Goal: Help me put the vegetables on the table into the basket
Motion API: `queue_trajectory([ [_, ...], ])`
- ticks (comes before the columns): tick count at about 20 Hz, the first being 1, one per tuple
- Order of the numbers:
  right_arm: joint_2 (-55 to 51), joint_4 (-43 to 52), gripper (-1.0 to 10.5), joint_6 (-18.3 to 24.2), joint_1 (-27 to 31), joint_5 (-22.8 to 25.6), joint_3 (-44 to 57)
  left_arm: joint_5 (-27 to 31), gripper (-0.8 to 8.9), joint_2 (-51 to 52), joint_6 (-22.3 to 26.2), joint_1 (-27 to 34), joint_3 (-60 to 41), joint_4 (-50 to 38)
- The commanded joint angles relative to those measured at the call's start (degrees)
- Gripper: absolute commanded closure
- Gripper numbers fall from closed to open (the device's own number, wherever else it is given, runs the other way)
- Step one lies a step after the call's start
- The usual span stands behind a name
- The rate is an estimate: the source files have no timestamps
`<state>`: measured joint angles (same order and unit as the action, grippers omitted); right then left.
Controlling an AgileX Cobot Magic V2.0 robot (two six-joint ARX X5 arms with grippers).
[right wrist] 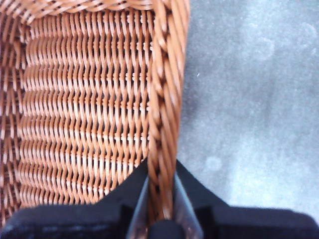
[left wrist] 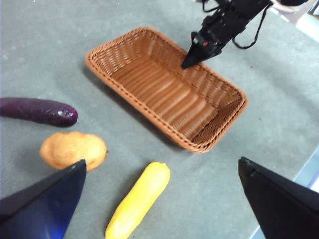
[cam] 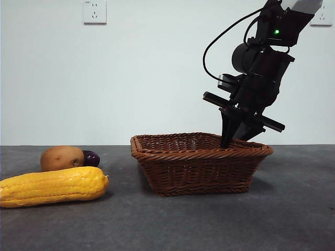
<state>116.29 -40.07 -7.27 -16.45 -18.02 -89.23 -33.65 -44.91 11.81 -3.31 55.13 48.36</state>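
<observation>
I will grip the yellow corn cob around its middle (cam: 52,187) with my left gripper next, to put the vegetables into the basket (cam: 201,162).
The woven basket (cam: 201,162) stands empty on the grey table (cam: 293,219). My right gripper (cam: 230,140) reaches down from the upper right and is shut on the basket's far rim (right wrist: 162,134), one jaw inside and one outside. It also shows in the left wrist view (left wrist: 192,59) at the basket (left wrist: 164,87). The corn cob (cam: 52,186), the potato (cam: 62,158) and the dark purple eggplant (cam: 91,158) lie on the table left of the basket. My left gripper (left wrist: 159,199) is open, high above the corn (left wrist: 138,200), potato (left wrist: 73,149) and eggplant (left wrist: 39,110).
A white wall with two sockets (cam: 95,11) stands behind the table. In the left wrist view the table's edge (left wrist: 309,164) runs close beyond the basket's short end.
</observation>
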Motion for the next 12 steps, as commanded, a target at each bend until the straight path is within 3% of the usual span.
queue_trajectory([
  [1,0.5,1.3,9.6,1.1,-0.1,0.0,-0.4,0.7,1.49,-0.7,2.3,-0.5,0.2,-0.2],
  [8,-13.9,-9.6,9.6,5.3,0.8,-0.4,-11.6,1.3,1.49,-7.2,11.1,-5.7,0.2,0.0],
  [10,-17.7,-14.9,9.6,7.4,0.8,-0.6,-17.0,4.9,1.49,-11.0,15.1,-8.9,0.2,0.0],
  [12,-20.4,-20.6,9.6,9.6,0.8,-0.6,-22.6,12.1,1.49,-16.1,18.0,-12.8,0.2,-0.1],
])
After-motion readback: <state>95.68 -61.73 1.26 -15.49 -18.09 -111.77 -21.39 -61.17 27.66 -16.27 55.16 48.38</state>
